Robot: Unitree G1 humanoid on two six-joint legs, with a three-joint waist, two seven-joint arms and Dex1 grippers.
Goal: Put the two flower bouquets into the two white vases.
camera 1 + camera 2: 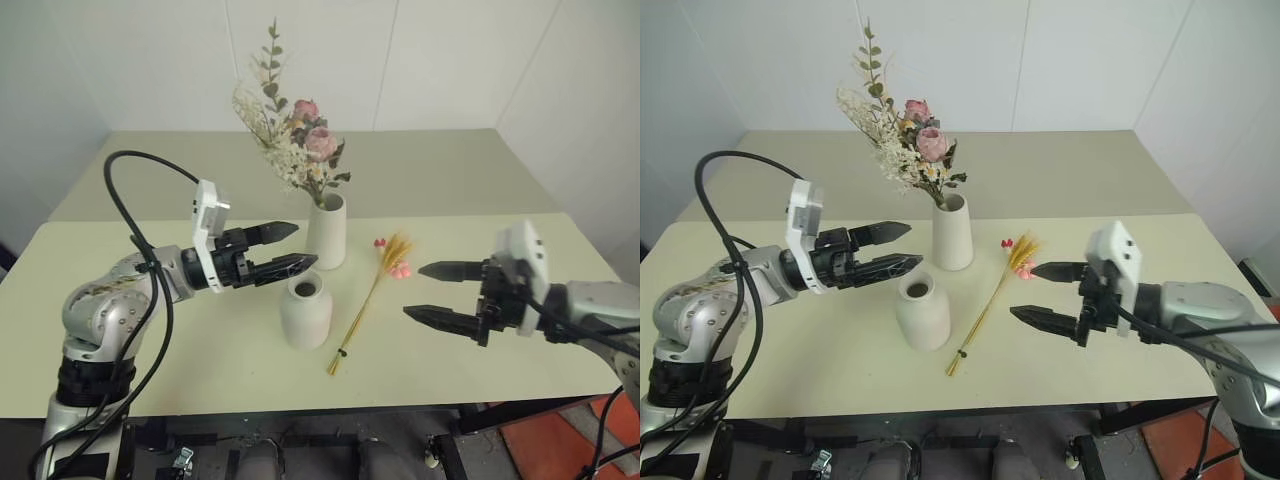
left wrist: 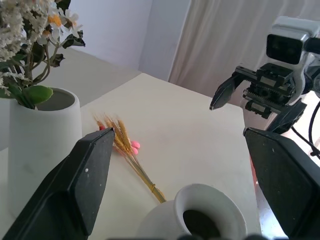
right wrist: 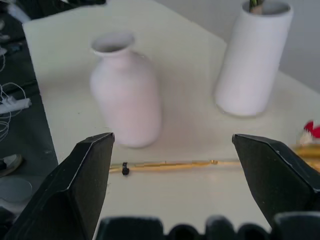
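My right gripper grips the bundle's stalks below the flower heads next, so the bundle's tied end (image 1: 338,359) stays free to enter the short vase.
The bushy bouquet (image 1: 300,140) of cream, green and pink blooms stands upright in the taller white vase (image 1: 327,232) at the table's middle. In front of it stands the shorter round vase (image 1: 306,312), its narrow mouth (image 2: 200,215) empty. The thin bundle of yellow stalks (image 1: 372,300) with small red-pink flowers lies flat on the table just right of both vases. My left gripper (image 1: 306,245) hovers open, level, beside the tall vase and above the short one, holding nothing. My right gripper (image 1: 412,290) is open and empty, hanging just right of the thin bundle and pointing toward it.
The pale green table (image 1: 480,200) runs back to a white wall, with bare surface behind the vases and on both sides. Its front edge lies close below the short vase and the bundle's tied end (image 3: 125,169). A black cable (image 1: 130,220) loops over my left arm.
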